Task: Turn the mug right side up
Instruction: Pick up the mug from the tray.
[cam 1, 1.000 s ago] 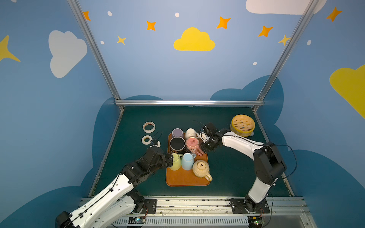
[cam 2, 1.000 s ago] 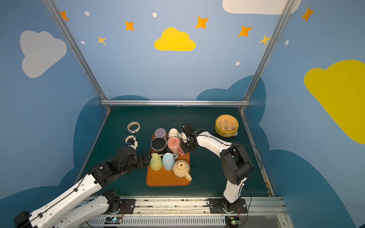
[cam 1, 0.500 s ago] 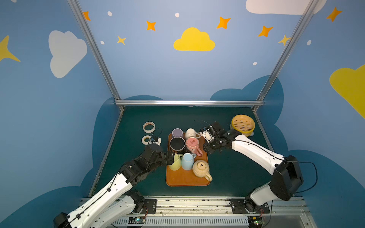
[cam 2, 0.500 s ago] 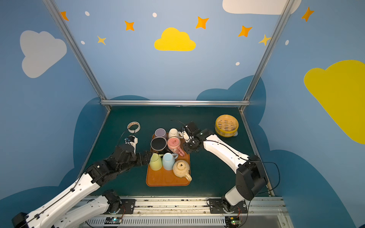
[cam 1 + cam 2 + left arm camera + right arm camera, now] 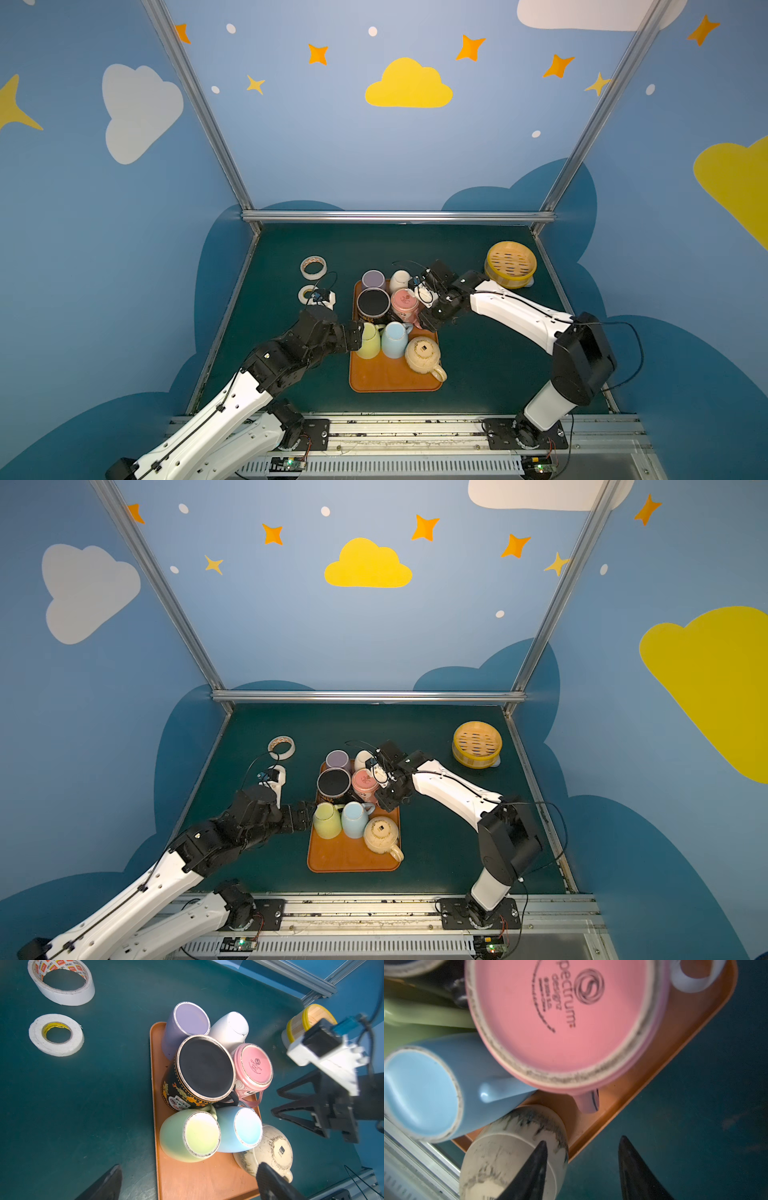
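The pink mug (image 5: 405, 302) has a handle that my right gripper will reach and grab, leaving room on the handle for my left gripper to turn the mug upright.
Several mugs stand bottom-up on an orange tray (image 5: 390, 380). The pink mug (image 5: 405, 302) (image 5: 560, 1022) sits at the tray's right side, its handle toward my right gripper (image 5: 428, 322) (image 5: 582, 1139), which is open over the tray's right edge with nothing between its fingers. The pale green mug (image 5: 368, 341) (image 5: 191, 1134) leans at the tray's left side. My left gripper (image 5: 355, 336) (image 5: 189, 1169) is open wide just left of it, not touching it.
Also upturned on the tray are black (image 5: 373, 303), light blue (image 5: 395, 338), lilac (image 5: 372, 279), white (image 5: 400, 280) and beige (image 5: 423, 354) mugs. Two tape rolls (image 5: 313, 267) lie at the left. A yellow steamer basket (image 5: 510, 264) stands at the back right.
My right gripper opened and moved in toward the pink mug's handle, and its arm shifted. The left gripper opened slightly wider beside the green mug.
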Controlling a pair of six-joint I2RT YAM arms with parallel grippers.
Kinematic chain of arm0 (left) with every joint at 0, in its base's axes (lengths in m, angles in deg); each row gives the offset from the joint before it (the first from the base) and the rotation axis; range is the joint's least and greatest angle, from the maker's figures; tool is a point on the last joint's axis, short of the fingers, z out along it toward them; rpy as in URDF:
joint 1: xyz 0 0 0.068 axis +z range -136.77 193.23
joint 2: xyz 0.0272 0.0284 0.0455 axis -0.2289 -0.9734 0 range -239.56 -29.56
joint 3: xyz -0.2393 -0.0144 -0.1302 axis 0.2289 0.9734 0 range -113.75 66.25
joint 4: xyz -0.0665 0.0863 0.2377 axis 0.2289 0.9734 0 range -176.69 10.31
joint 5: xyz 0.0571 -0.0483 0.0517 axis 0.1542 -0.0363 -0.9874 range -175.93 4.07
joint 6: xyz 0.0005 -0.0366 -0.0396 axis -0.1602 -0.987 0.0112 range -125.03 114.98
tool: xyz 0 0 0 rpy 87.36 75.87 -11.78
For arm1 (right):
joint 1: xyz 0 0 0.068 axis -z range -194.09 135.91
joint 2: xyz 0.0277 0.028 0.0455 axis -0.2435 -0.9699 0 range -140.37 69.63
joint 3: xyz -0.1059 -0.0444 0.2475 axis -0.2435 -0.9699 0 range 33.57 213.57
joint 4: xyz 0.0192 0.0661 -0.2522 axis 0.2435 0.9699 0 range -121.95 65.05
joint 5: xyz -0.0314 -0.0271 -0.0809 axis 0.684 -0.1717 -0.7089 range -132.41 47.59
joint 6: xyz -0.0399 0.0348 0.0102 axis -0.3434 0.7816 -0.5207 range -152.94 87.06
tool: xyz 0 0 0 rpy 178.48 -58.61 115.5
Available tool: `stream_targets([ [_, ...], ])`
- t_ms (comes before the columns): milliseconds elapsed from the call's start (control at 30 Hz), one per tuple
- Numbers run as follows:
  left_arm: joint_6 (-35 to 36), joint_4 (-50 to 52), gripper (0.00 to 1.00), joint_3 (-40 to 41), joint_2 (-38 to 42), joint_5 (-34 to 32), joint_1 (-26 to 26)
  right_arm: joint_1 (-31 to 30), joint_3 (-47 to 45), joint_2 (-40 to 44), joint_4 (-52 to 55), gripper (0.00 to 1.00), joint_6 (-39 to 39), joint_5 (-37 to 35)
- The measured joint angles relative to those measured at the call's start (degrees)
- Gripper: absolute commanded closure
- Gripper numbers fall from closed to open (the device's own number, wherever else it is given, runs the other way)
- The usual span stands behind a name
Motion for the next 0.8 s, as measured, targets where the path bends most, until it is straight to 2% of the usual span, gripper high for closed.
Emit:
stream_targets([
  [367,0.2,1.2,0.00,0.1,2.2,0.0,0.0,-0.3,3.3,-6.6,-0.9,0.57,-1.2,-0.2],
  [667,0.1,1.2,0.00,0.8,2.0,0.0,0.0,-0.3,3.2,-8.2,-4.8,0.68,-1.5,-0.2],
  [800,0.1,1.4,0.00,1.0,1.6,0.0,0.0,-0.3,3.1,-8.2,-6.1,0.76,-1.4,-0.2],
])
